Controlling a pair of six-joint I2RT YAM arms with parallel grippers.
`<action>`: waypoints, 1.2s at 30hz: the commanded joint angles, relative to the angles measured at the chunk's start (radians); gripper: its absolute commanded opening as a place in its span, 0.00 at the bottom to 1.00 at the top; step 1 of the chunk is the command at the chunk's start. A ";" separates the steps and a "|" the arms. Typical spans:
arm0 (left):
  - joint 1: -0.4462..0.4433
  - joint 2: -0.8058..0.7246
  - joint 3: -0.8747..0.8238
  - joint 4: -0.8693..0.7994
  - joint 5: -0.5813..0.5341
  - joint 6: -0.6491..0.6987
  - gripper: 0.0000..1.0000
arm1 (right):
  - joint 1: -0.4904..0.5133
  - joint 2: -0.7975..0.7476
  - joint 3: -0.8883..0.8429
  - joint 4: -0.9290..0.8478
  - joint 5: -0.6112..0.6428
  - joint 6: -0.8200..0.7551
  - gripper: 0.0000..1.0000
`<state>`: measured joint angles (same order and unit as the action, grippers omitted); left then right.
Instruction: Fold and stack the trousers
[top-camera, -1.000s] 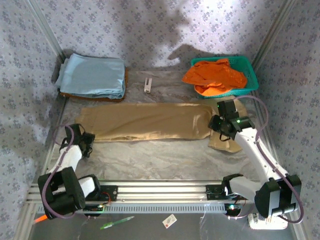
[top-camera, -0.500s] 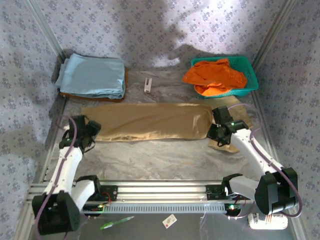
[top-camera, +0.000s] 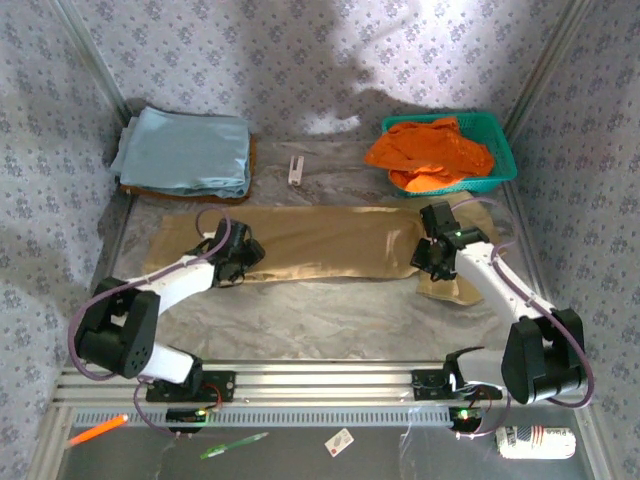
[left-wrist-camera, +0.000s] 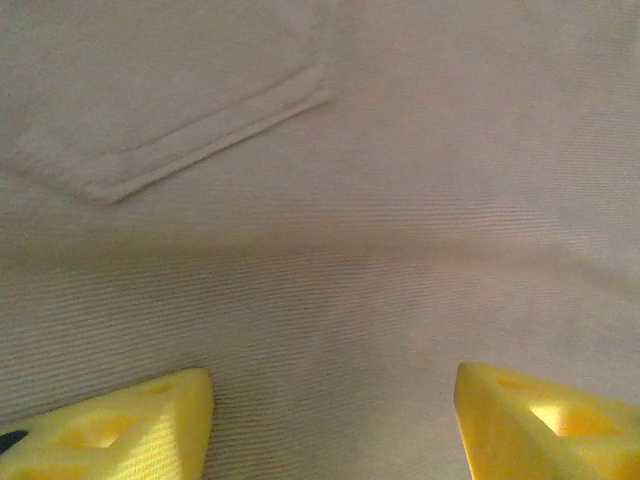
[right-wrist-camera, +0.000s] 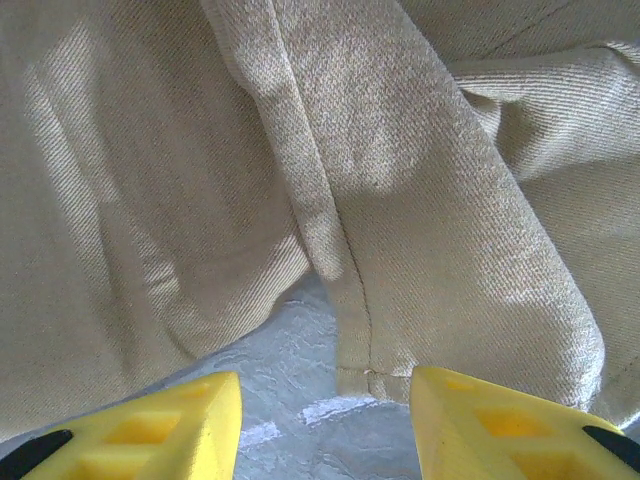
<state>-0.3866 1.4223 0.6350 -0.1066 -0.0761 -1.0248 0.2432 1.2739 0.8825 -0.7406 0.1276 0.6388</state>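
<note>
My right gripper should next grab the stitched hem corner (top-camera: 422, 290) of the tan trousers (top-camera: 320, 240), to straighten the rumpled end flat for folding.
The tan trousers (top-camera: 320, 240) lie flat across the middle of the table, stretched left to right, with a rumpled part at the right end. My left gripper (top-camera: 243, 252) hovers over their left part. In the left wrist view its yellow fingertips (left-wrist-camera: 120, 430) stand wide apart above flat tan cloth (left-wrist-camera: 350, 200) with a pocket seam; nothing is between them. My right gripper (top-camera: 430, 258) is at the right end. In the right wrist view it (right-wrist-camera: 325, 425) is open over a hem edge of the trousers (right-wrist-camera: 450, 200) and bare grey table.
A stack of folded light blue cloth (top-camera: 185, 150) sits at the back left. A green basket (top-camera: 503, 128) holding an orange garment (top-camera: 430, 150) stands at the back right. A small white object (top-camera: 296, 168) lies behind the trousers. Metal rails (top-camera: 320, 385) line the near edge.
My left arm has swung from the table's left edge rightward, out over the trousers. The right gripper has moved down a little, staying at the right end.
</note>
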 joint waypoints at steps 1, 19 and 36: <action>0.048 -0.024 -0.094 0.075 -0.013 -0.070 0.65 | -0.017 -0.019 0.027 -0.028 0.015 -0.002 0.50; 0.649 -0.355 -0.224 -0.127 0.203 0.158 0.64 | 0.348 -0.081 -0.042 -0.117 0.074 0.088 0.29; 0.539 -0.420 -0.166 -0.202 0.291 0.167 0.85 | 0.665 0.402 0.059 -0.164 0.266 0.092 0.20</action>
<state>0.1547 1.0393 0.4511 -0.2573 0.1989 -0.8673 0.9218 1.6592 0.9237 -0.8413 0.3119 0.7013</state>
